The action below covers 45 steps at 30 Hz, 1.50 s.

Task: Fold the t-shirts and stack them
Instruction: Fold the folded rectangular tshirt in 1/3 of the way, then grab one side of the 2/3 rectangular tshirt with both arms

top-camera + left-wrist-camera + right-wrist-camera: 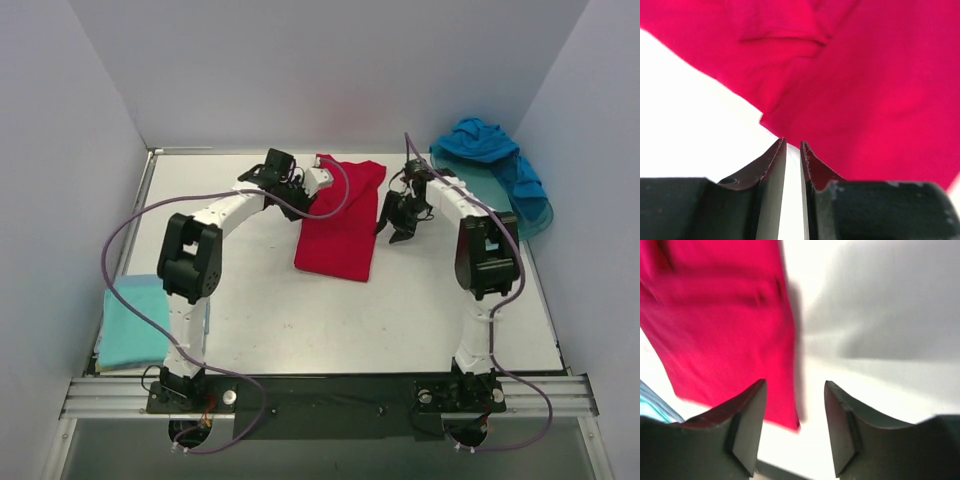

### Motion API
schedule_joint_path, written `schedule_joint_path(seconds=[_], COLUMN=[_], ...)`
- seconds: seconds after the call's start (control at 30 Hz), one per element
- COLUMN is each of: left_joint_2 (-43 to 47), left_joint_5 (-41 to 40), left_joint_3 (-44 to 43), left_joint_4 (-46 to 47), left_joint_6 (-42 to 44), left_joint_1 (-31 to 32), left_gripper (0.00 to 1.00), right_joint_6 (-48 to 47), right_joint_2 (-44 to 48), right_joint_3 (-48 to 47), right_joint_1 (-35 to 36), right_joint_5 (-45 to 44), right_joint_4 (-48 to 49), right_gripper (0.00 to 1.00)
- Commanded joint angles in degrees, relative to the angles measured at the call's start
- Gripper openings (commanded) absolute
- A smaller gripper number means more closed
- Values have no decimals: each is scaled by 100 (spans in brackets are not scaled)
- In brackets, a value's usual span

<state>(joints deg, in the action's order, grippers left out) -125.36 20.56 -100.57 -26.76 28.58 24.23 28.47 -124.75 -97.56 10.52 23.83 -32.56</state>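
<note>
The red t-shirt (340,225) needs to be folded over evenly, so my left gripper should next grab it by its near corner, opposite my right gripper's corner.
The red t-shirt (340,225) lies folded into a long strip on the white table, mid-back. My left gripper (303,196) hangs at its upper left edge; in the left wrist view the left gripper (792,144) is all but shut, a thin slit with bare table showing through it, nothing held, and the red cloth (865,90) is just beyond the tips. My right gripper (398,228) is open and empty just right of the shirt; the right wrist view shows the right gripper (795,385) over the shirt's corner (725,330). The blue t-shirt (490,145) lies crumpled at back right. The pale aqua t-shirt (135,320) lies folded at front left.
The translucent teal tray (535,215) sits at the back right corner under the blue shirt. Grey walls close in the table on three sides. The arms' base rail (330,395) runs along the near edge.
</note>
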Motion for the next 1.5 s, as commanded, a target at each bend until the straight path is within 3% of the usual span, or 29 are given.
schedule_joint_path(seconds=[0.0,0.07,0.17,0.2,0.37,0.77,0.87,0.9,0.97,1.0,1.03,1.07,1.1,1.27,1.47], left_joint_2=[1284,1496,1672,1742,1928,1972,1980,1998,1998,2015,2016,2024,2059,2393,3805], left_joint_5=[1264,1784,2014,1953,1030,177,-33,-86,-174,-183,-175,-114,-9,352,940], left_joint_3=[598,915,1338,1582,2479,3316,3465,3518,3554,3510,3457,3326,3229,2877,3368], left_joint_4=[-714,-1399,-2208,-2210,-1229,452,672,707,760,630,481,122,-125,-1716,-3500], left_joint_6=[1531,2759,4057,4355,4446,3901,4041,4085,4103,4112,4147,4156,4147,3594,3453], left_joint_1=[56,73,178,240,477,829,838,847,855,855,873,882,891,1031,1435], left_gripper=[29,34,63,63,66,64,58,54,38,24,17,4,0,0,0], right_joint_6=[45,141,622,747,1521,2092,2207,2224,2224,2190,2172,2102,2058,1339,695], right_joint_2=[1469,1751,1884,1936,2016,1568,1427,1392,1400,1418,1479,1558,1602,2374,3849], right_joint_3=[1472,1992,2565,2836,3445,3700,3744,3788,3849,3850,3867,3876,3893,4270,5043], right_joint_1=[116,362,687,714,758,793,793,785,758,758,758,758,767,907,1626], right_joint_5=[-134,-151,15,7,86,86,156,165,226,244,271,288,367,552,806], right_joint_4=[-313,-278,-16,82,917,1568,1726,1770,1831,1840,1797,1779,1718,1130,-266], right_gripper=[51,55,56,56,57,49,31,20,7,3,0,0,0,0,0])
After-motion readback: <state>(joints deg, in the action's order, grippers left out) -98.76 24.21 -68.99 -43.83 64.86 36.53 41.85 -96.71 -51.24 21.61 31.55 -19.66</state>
